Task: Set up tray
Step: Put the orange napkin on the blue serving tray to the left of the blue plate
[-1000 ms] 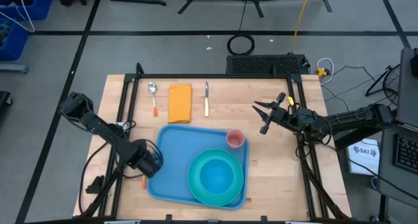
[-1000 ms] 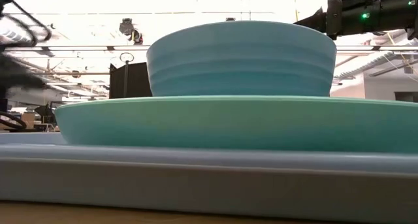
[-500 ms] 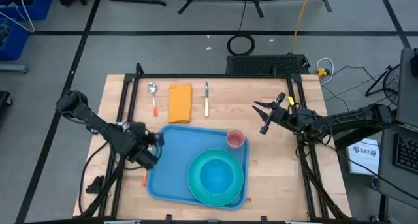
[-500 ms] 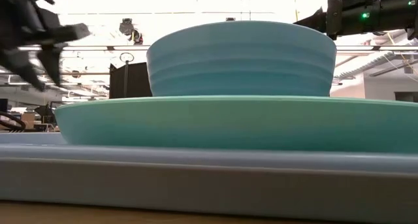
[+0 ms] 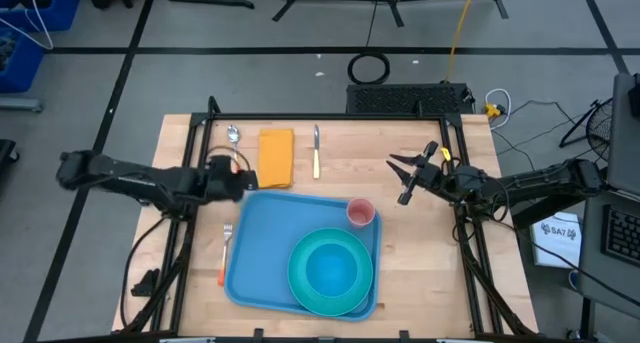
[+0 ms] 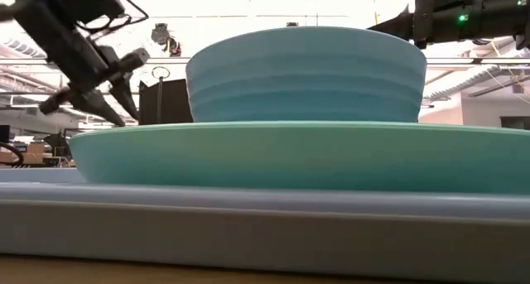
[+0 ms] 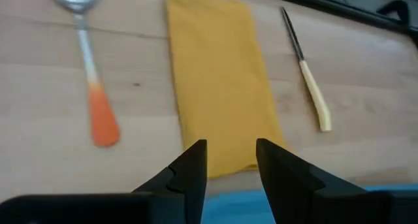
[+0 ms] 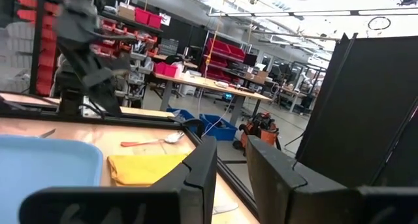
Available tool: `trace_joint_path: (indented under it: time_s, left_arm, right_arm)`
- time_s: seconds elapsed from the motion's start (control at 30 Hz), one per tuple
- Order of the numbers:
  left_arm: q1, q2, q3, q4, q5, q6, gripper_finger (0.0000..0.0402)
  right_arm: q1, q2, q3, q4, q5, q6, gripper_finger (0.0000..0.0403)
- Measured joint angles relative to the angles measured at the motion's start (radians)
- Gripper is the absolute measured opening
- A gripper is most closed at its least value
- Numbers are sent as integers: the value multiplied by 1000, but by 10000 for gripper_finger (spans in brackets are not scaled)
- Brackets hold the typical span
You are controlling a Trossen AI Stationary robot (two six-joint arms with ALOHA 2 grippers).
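My left gripper grabs the yellow napkin by its long edge (image 5: 261,171) beside the spoon next, to lay the napkin on the blue tray (image 5: 262,233).
The blue tray (image 5: 262,233) lies on the table's near middle and fills the bottom of the low view (image 6: 248,226). On it stand a turquoise plate (image 5: 296,273) with a bowl (image 5: 330,268) and a pink cup (image 5: 360,213). A fork (image 5: 226,248) with an orange handle lies on the wood beside the tray's left rim. My left gripper (image 5: 250,181) hovers open over the tray's far left corner, with the yellow napkin (image 7: 219,80) just ahead of its fingertips (image 7: 232,165). My right gripper (image 5: 397,181) waits open, raised, right of the tray.
Beyond the tray, along the far edge, lie an orange-handled spoon (image 5: 235,148), the napkin (image 5: 276,155) and a knife (image 5: 316,151). Black frame rails run down both sides of the table. Bare wood shows right of the tray, below my right gripper.
My left gripper has risen from the table beside the tray's left rim and swung toward the far edge, ending above the tray's far left corner near the napkin. The fork it had covered now shows lying beside the tray.
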State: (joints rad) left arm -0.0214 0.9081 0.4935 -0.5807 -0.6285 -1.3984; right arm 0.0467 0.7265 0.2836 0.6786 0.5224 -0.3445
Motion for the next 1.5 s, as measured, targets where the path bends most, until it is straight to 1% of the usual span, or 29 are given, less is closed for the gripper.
trace_joint_path:
  time_s: [0.1, 0.17, 0.27, 0.37, 0.57, 0.67, 0.77, 0.9, 1.07, 1.17, 1.27, 1.5]
  left_arm:
    - [115, -59, -114, 242, 103, 162, 138]
    - [182, -73, -169, 331, 162, 215, 138]
    - [274, -65, -216, 343, 238, 239, 138]
    - [343, -38, -240, 347, 317, 253, 138]
    - [421, 37, -247, 470, 435, 348, 138]
    - [456, 87, -247, 508, 487, 370, 138]
    - [482, 147, -247, 526, 516, 372, 138]
    - [493, 225, -247, 594, 536, 375, 138]
    - [493, 314, -245, 711, 556, 375, 138]
    - [493, 362, -245, 791, 591, 376, 138]
    - [493, 400, -245, 844, 625, 376, 138]
    - [493, 452, -244, 879, 672, 379, 138]
  right_arm:
    - [-1, 0, 0, 10, 0, 0, 77]
    - [-1, 0, 0, 14, 1, 0, 77]
    - [-1, 0, 0, 29, 4, -1, 77]
    - [-1, 0, 0, 51, 4, 0, 77]
    - [-1, 0, 0, 59, 7, -5, 77]
    - [-1, 0, 0, 59, 7, -4, 77]
    - [-1, 0, 0, 59, 6, -3, 77]
    - [-1, 0, 0, 59, 6, -1, 77]
    - [-1, 0, 0, 59, 5, -6, 77]
    - [-1, 0, 0, 59, 5, -7, 77]
    - [-1, 0, 0, 59, 5, -7, 77]
    - [-1, 0, 0, 59, 5, -8, 77]
